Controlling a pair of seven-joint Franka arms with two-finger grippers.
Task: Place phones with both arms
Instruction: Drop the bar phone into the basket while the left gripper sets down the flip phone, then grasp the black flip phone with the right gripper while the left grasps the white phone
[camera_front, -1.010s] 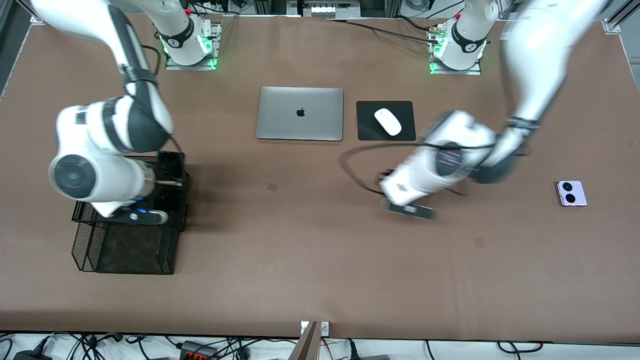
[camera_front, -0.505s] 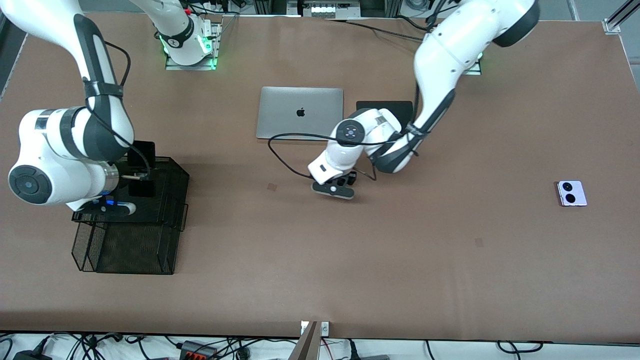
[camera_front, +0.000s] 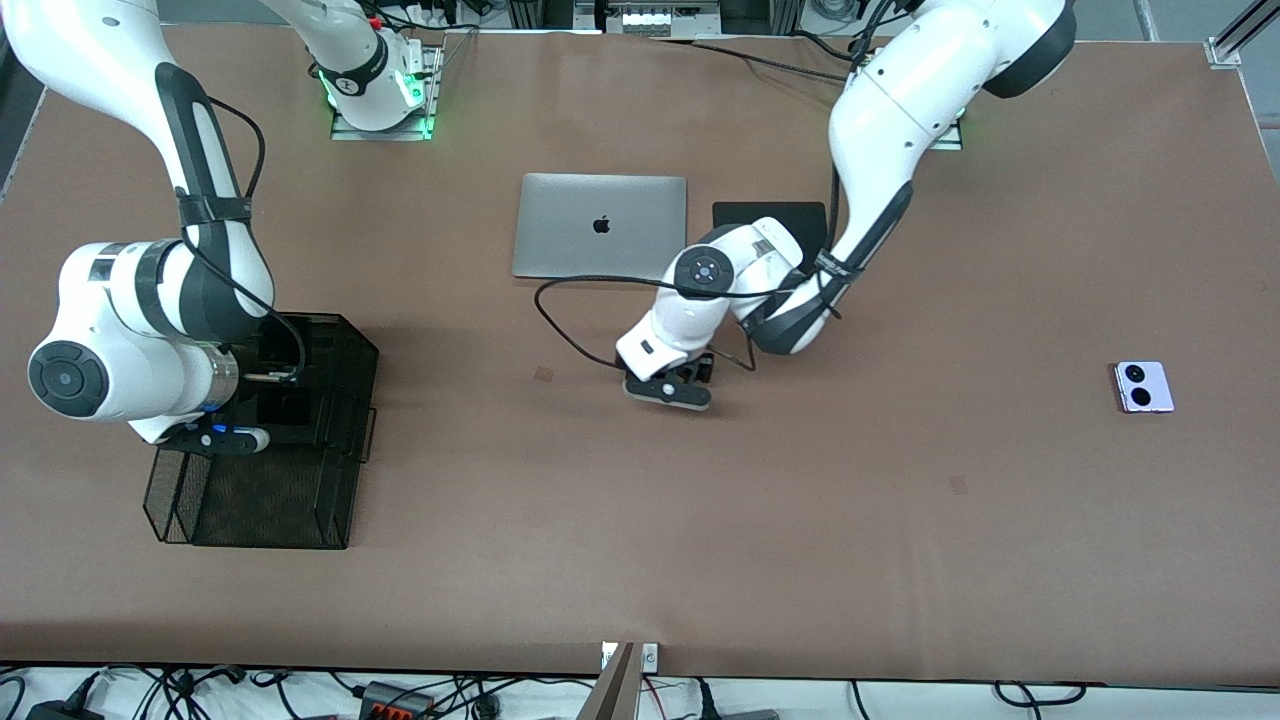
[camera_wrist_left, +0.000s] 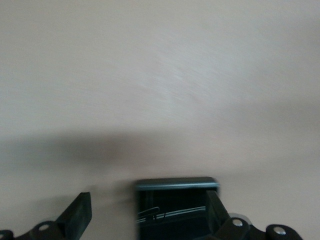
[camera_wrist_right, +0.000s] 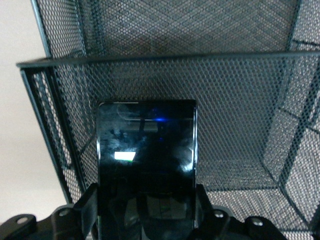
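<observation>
The black phone is inside the upper level of the mesh basket (camera_wrist_right: 235, 120) and would stay there. My right gripper needs to open.
My right gripper (camera_front: 283, 385) is inside the upper tier of the black mesh basket (camera_front: 340, 500), shut on a black slab phone (camera_wrist_right: 146, 170). In the right wrist view the gripper (camera_wrist_right: 145, 205) holds the phone between both fingers, over the mesh floor (camera_wrist_right: 240, 100). My left gripper (camera_front: 668, 388) is low over the table's middle, nearer the front camera than the laptop. In the left wrist view the gripper (camera_wrist_left: 147, 217) is open. A small, thick-edged black phone (camera_wrist_left: 175, 210) lies against one finger, clear of the other. The lilac-white phone (camera_front: 1143, 387) lies toward the left arm's end.
A closed silver laptop (camera_front: 600, 226) lies near the arms' bases. A black mouse pad (camera_front: 770, 212) beside it is partly covered by the left arm, which hides the mouse. The left arm's black cable (camera_front: 560, 320) loops over the table.
My left arm swung from the left arm's end to the table's middle, then sank a little. My right gripper lowered the black phone deeper into the mesh basket.
</observation>
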